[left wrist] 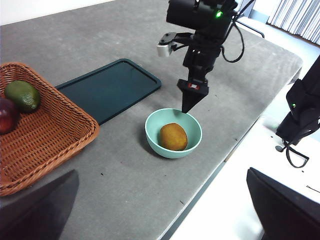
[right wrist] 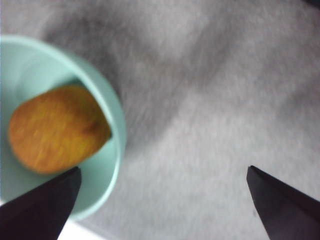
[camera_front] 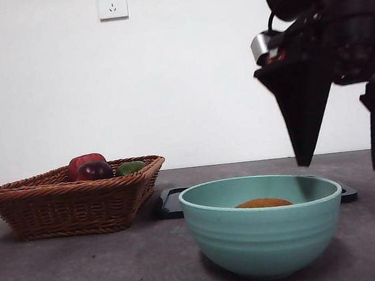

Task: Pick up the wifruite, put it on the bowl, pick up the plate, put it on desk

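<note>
I will next grab the bowl's rim with my right gripper, so the bowl with the kiwifruit can go on the plate (camera_front: 171,204).
The brownish-orange wifruite (left wrist: 173,136) lies inside the teal bowl (left wrist: 156,145) near the desk's front edge. From the front only its top (camera_front: 264,203) shows over the bowl's rim (camera_front: 263,226). My right gripper (camera_front: 343,166) hangs open and empty above the bowl's right side, its jaws wide apart (right wrist: 162,170). The plate (left wrist: 107,87), a dark flat rectangular tray, rests on the desk (camera_front: 87,272) just behind the bowl. My left gripper (left wrist: 162,172) is open and holds nothing, high and back from the bowl.
A wicker basket (camera_front: 73,199) stands left of the bowl, holding a red fruit (camera_front: 86,161), a dark purple fruit (camera_front: 94,170) and a green fruit (left wrist: 22,95). The desk's edge runs close beside the bowl.
</note>
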Motion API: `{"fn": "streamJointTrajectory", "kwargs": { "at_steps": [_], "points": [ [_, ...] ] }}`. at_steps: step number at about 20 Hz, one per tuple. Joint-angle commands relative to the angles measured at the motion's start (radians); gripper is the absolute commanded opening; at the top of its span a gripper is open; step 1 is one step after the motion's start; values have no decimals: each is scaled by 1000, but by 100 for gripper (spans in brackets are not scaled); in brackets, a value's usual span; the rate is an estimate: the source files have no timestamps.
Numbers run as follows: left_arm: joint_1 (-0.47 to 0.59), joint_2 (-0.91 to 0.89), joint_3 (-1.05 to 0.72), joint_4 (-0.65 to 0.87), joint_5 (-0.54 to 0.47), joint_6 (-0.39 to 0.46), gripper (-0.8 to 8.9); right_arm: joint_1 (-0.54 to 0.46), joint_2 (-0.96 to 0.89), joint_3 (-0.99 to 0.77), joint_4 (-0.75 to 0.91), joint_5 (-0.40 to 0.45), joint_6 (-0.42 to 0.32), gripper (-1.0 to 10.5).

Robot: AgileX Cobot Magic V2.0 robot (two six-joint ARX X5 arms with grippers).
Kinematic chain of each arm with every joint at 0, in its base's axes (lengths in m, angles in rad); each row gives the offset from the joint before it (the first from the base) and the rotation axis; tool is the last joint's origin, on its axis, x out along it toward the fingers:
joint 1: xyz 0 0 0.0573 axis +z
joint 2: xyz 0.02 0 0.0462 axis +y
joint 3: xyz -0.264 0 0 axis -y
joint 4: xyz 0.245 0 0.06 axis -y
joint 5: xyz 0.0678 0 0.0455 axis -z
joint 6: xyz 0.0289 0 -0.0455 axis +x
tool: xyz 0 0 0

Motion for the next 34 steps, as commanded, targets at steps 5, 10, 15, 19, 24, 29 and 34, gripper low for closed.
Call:
{"fn": "streamJointTrajectory", "kwargs": {
  "at_steps": [5,10,15,19,24,29,34],
  "points": [
    [-13,0,8,11,-3,18,655,6,83,18,31,5,-12,608],
    [-13,0,8,12,-3,18,655,12,113,18,79,-8,-7,430],
    [-13,0,8,12,-3,18,655,12,113,18,94,-34,-2,270],
    [-13,0,8,12,-3,18,655,19,113,18,100,-63,7,222],
    [-13,0,8,12,-3,18,655,48,129,17,109,-137,7,46],
    [-13,0,8,12,-3,18,655,91,141,18,136,-74,38,5],
    [-13,0,8,11,-3,18,655,82,141,50,122,-2,43,5]
  ]
}}
